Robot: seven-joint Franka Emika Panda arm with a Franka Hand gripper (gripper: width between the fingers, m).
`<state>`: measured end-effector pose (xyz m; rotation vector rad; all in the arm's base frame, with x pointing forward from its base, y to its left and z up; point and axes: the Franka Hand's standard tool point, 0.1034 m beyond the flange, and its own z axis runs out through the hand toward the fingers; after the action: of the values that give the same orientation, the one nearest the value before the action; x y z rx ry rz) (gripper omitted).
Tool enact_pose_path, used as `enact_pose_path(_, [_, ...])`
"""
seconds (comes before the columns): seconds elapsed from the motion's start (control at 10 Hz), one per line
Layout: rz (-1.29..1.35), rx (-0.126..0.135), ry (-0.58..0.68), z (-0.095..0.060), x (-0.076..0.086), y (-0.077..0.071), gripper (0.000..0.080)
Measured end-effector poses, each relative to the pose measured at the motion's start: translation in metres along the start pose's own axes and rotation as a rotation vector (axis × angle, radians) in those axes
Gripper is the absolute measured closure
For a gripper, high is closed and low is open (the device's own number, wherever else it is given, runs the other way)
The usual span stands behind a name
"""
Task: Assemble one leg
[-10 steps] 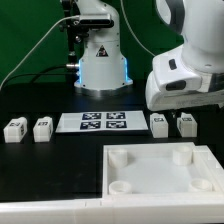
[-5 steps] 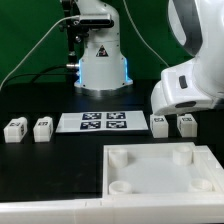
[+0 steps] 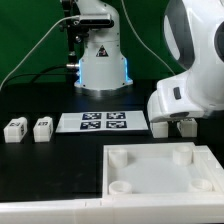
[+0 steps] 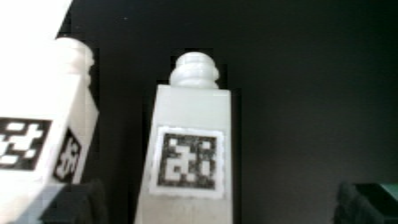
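Observation:
Next, my gripper grabs the white leg by its tagged square body (image 3: pixel 188 128) (image 4: pixel 187 178), which leaves the leg's rounded knob free to enter a plate socket.
Four small white legs with tags lie on the black table: two at the exterior view's left (image 3: pixel 14 128) (image 3: pixel 42 128) and two at its right (image 3: pixel 161 127) (image 3: pixel 186 126). The arm (image 3: pixel 190 90) hangs low over the right pair and hides the gripper there. In the wrist view my gripper (image 4: pixel 222 205) is open, with one dark fingertip (image 4: pixel 71 205) on each side of a leg (image 4: pixel 192 140) that lies between them, untouched. A second leg (image 4: pixel 45 120) lies beside it, outside the fingers.
The large white plate with round corner sockets (image 3: pixel 160 152) lies at the front, near the right pair of legs. The marker board (image 3: pixel 95 121) lies mid-table. The robot base (image 3: pixel 100 60) stands behind it.
The arm has come down over the right pair of legs, now partly covering the left one of the pair.

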<state>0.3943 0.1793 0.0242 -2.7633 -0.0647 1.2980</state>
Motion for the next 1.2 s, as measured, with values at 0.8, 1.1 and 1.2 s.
enact_pose_path(0.8, [0.003, 0.001, -0.015, 0.0152, 0.0052, 0.0003, 0.0425])
enact_pose_path(1.1, [0.003, 0.001, -0.016, 0.0152, 0.0051, 0.0002, 0.0510])
enact_pose_path(1.2, [0.003, 0.001, -0.016, 0.0152, 0.0051, 0.0003, 0.0510])
